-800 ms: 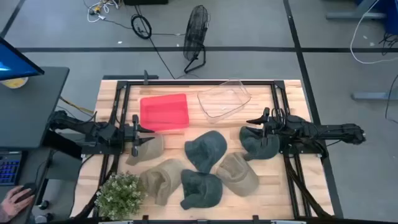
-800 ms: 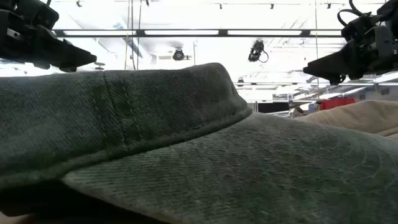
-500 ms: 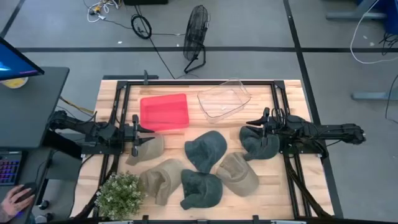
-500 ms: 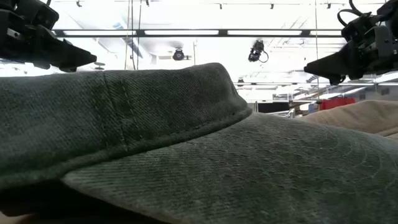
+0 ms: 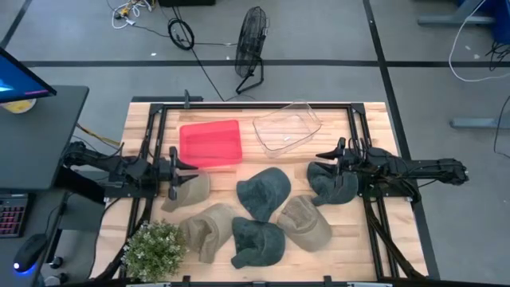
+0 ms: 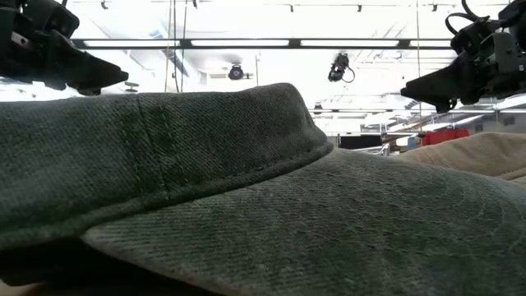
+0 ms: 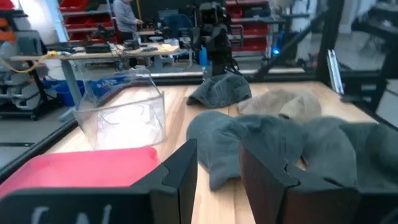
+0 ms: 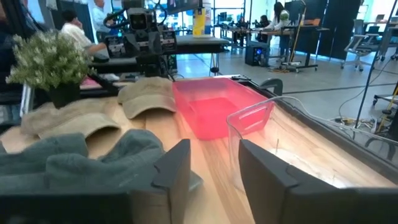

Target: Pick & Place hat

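The green hat should go in the clear plastic bin [image 5: 287,129], so I should next grab it by its crown's cloth [image 5: 336,188] with my right gripper.
Several caps lie on the wooden table: a green one [image 5: 333,183] under my right gripper, a green one [image 5: 264,191] at the middle, another green one [image 5: 256,243] near the front edge, and tan ones [image 5: 187,190], [image 5: 209,227], [image 5: 304,222]. The front green cap's brim [image 6: 205,181] fills the low view. My left gripper [image 5: 179,163] [image 7: 217,168] hovers open at the left, beside the red bin [image 5: 210,143]. My right gripper [image 5: 323,155] [image 8: 214,165] hovers open at the right, over the far edge of its green cap.
A clear plastic bin [image 5: 287,125] stands at the far side next to the red bin. A potted plant [image 5: 155,249] sits at the near left corner. Black frame rails [image 5: 151,135] run along both sides. Bare wood shows between the bins and the caps.
Both arms and all the caps have kept still. A person's hand at the desk beyond the table's left side has gone out of view.
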Action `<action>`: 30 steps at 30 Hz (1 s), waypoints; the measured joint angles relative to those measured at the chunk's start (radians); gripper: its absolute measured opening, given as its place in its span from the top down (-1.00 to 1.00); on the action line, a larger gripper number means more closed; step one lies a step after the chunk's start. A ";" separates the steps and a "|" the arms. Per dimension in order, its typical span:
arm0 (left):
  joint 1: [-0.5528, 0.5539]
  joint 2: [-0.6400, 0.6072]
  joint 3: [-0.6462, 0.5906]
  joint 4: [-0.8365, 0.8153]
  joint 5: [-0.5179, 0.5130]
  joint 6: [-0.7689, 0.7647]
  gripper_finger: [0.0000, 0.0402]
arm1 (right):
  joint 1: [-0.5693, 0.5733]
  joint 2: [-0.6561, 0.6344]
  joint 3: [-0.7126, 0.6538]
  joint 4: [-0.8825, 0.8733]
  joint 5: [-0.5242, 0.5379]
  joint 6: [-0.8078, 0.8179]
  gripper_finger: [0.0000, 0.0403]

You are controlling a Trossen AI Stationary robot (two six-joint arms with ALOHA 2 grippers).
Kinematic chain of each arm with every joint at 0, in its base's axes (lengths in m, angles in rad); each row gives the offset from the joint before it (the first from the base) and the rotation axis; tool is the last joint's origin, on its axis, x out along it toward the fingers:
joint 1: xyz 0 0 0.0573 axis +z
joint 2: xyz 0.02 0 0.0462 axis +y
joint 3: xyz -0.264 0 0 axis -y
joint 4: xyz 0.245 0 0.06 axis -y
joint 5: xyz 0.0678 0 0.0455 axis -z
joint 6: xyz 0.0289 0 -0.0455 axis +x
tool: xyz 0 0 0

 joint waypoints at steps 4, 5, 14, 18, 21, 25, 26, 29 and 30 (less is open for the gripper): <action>0.000 0.000 0.000 0.038 -0.037 -0.036 0.39 | 0.000 0.002 0.020 -0.018 0.000 0.029 0.25; 0.000 0.000 0.000 0.046 -0.050 -0.042 0.39 | 0.000 0.007 0.030 -0.026 0.000 0.032 0.25; 0.027 0.020 0.044 0.079 -0.132 -0.051 0.39 | 0.000 0.208 0.259 -0.234 0.000 0.091 0.25; 0.068 0.105 0.128 0.071 -0.132 -0.051 0.39 | 0.001 0.404 0.394 -0.433 -0.011 0.213 0.25; 0.097 0.195 0.201 0.054 -0.131 -0.051 0.39 | 0.009 0.561 0.493 -0.645 -0.057 0.285 0.25; 0.123 0.312 0.282 0.032 -0.131 -0.051 0.39 | 0.020 0.727 0.584 -0.796 -0.038 0.322 0.25; 0.129 0.339 0.297 0.024 -0.131 -0.050 0.39 | 0.020 0.761 0.599 -0.818 -0.024 0.323 0.25; 0.145 0.412 0.321 0.025 -0.131 -0.050 0.39 | 0.019 0.844 0.627 -0.895 0.018 0.334 0.25; 0.149 0.434 0.323 0.025 -0.131 -0.051 0.39 | 0.019 0.866 0.630 -0.916 0.027 0.342 0.25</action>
